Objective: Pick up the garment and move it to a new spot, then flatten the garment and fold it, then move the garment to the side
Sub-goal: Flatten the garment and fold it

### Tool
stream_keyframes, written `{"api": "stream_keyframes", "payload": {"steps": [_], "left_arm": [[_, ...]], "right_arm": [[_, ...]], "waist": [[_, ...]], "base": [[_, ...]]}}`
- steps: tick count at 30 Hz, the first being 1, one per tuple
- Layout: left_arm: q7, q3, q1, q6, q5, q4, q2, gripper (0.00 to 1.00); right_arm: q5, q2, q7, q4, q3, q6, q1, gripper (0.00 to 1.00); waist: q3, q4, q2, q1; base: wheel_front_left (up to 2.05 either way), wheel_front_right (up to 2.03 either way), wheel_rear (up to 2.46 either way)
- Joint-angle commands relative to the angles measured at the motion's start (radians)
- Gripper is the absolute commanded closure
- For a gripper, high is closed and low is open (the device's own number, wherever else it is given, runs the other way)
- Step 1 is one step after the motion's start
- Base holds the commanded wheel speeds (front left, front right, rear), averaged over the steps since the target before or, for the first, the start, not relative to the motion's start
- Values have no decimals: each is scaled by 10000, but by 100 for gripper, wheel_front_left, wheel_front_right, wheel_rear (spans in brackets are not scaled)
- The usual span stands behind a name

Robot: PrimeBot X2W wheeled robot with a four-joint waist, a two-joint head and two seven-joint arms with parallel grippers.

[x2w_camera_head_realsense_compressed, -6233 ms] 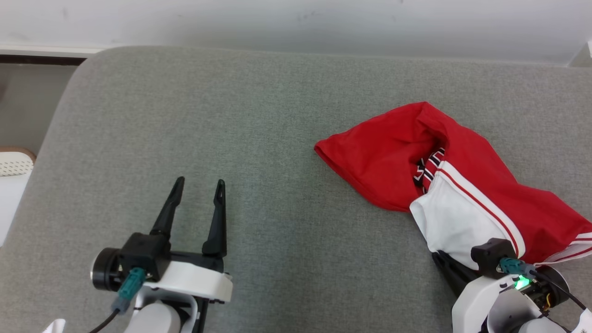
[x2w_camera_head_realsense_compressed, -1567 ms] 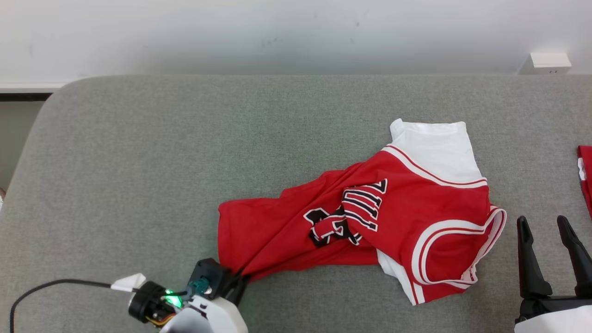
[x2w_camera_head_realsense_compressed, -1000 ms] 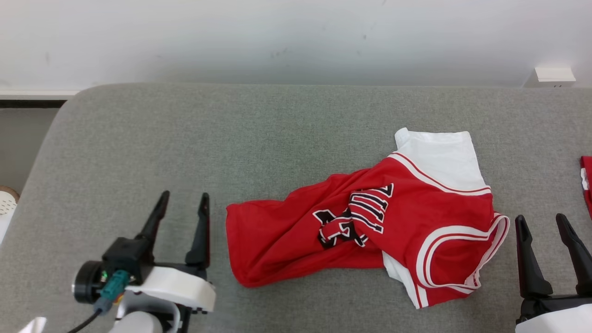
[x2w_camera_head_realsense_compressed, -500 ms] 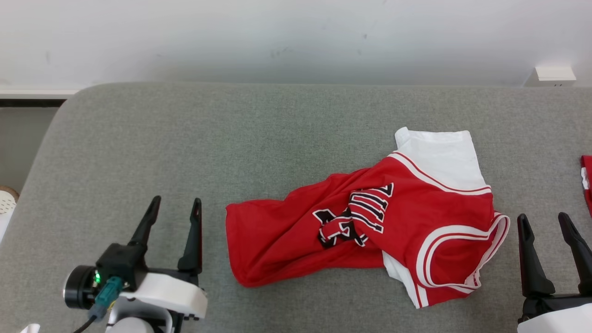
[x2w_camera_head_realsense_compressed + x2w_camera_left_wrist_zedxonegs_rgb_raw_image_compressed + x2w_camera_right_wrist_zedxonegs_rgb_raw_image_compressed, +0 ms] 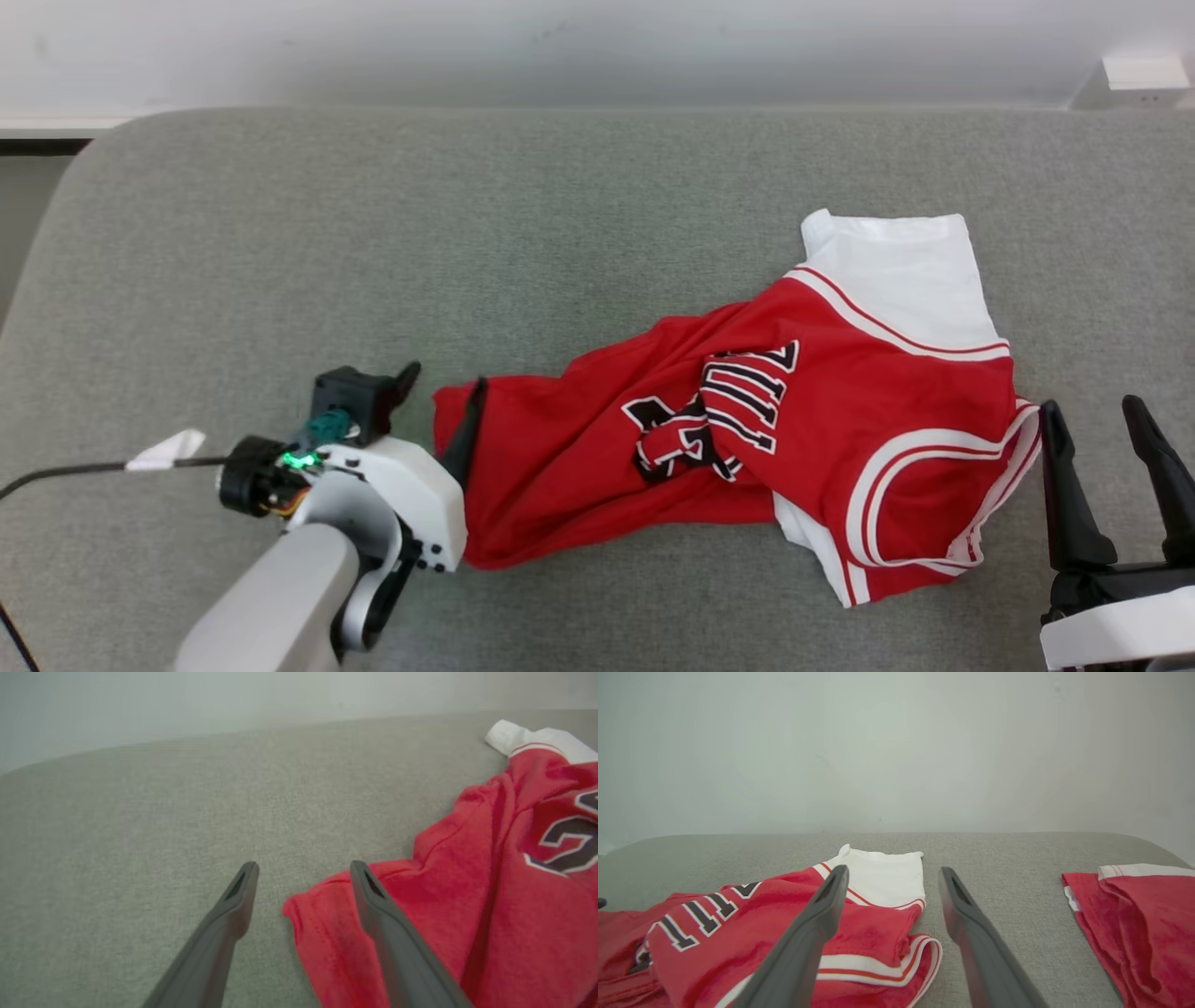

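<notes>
Next, my left gripper grabs the garment by its red hem corner [image 5: 449, 403] to move the garment and flatten it on the grey cushion.
The garment [image 5: 840, 411], a red jersey with white trim, a white sleeve and black lettering, lies crumpled on the grey cushion [image 5: 467, 233]. My left gripper [image 5: 439, 399] is open at the garment's left corner. In the left wrist view that red corner [image 5: 308, 924] lies between the spread fingers of the left gripper [image 5: 303, 867], and the right-hand finger [image 5: 387, 933] passes over the cloth. My right gripper [image 5: 1092, 411] stands open just right of the garment's striped armhole, holding nothing. The right wrist view has the right gripper [image 5: 893, 871] open above the cushion, the garment [image 5: 761, 914] to its left.
Another red cloth [image 5: 1134, 914] lies on the cushion to the right of my right gripper. A pale wall runs behind the cushion, with a white socket [image 5: 1144, 70] at the far right. The cushion's rounded corner [image 5: 65, 177] is at the far left.
My left gripper has swung right and forward from bare cushion to the garment's left corner, jaws still wide. The head camera has tipped down. The right gripper has opened and moved clear of the garment.
</notes>
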Motion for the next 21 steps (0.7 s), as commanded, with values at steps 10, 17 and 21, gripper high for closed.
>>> {"api": "stream_keyframes", "payload": {"steps": [10,17,21], "left_arm": [[1465,-545,-354,-749,-691,2432,-606,100],[1214,-797,-544,-779,-323,2540,-530,100],[1070,-768,-695,-714,-278,2425,-583,100]], "right_arm": [[163,-144,-180,414,-159,-27,-290,0],[270,-729,-260,1210,-444,-27,-1098,0],[657,-1403,-222,2395,-399,-27,-2142,0]], "waist": [[275,-253,0,0],[316,-293,0,0],[419,-171,0,0]], "base": [[0,0,0],[0,0,0],[0,0,0]]}}
